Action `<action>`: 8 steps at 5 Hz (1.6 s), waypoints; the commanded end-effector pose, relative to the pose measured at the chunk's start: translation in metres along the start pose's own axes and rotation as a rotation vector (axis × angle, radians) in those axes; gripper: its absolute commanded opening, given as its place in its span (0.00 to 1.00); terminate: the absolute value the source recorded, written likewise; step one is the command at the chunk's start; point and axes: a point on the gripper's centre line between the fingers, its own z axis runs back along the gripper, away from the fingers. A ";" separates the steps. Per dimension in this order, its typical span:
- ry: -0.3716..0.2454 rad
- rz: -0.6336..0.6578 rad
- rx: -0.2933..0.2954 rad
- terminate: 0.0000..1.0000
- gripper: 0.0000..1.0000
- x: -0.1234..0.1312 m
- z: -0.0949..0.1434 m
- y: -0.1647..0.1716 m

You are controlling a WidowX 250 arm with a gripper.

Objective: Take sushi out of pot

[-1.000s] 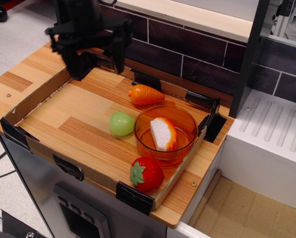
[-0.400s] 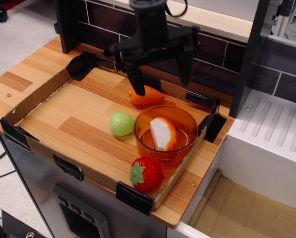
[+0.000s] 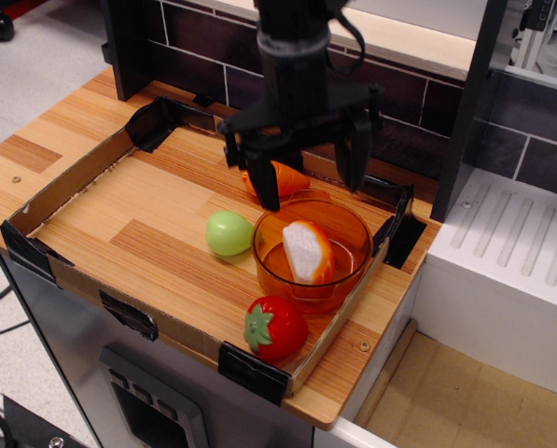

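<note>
My gripper picks up the sushi by its upper end (image 3: pixel 303 233) next, to take the sushi out of the pot (image 3: pixel 343 278).
The sushi (image 3: pixel 306 252), a white oval toy with an orange strip on its right side, stands inside the pot (image 3: pixel 343 278), a see-through orange bowl at the right of the wooden tray. My black gripper (image 3: pixel 313 191) hangs open just above the pot's far rim. Its left finger (image 3: pixel 265 187) is over the carrot and its right finger (image 3: pixel 356 168) is behind the pot. The fingers are apart and hold nothing.
An orange carrot (image 3: pixel 287 177) lies behind the pot, partly hidden by the gripper. A pale green egg toy (image 3: pixel 229 233) sits left of the pot. A red strawberry (image 3: pixel 275 329) lies in front. Cardboard walls (image 3: pixel 63 191) edge the tray. A dark tiled wall stands behind.
The gripper has swept from the tray's far left corner to the right and come down over the pot's far rim. The toys and the pot have not moved.
</note>
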 end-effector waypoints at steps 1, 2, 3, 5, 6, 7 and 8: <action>-0.038 -0.012 -0.048 0.00 1.00 0.001 -0.008 -0.002; -0.039 -0.003 -0.048 0.00 1.00 0.003 -0.016 -0.002; -0.046 -0.006 -0.040 0.00 1.00 0.003 -0.022 -0.002; -0.030 0.000 -0.007 0.00 1.00 0.002 -0.036 0.001; -0.022 -0.006 0.011 0.00 1.00 -0.001 -0.044 0.000; -0.019 -0.009 0.022 0.00 1.00 -0.003 -0.049 -0.001; -0.020 -0.013 0.016 0.00 0.00 -0.003 -0.049 -0.003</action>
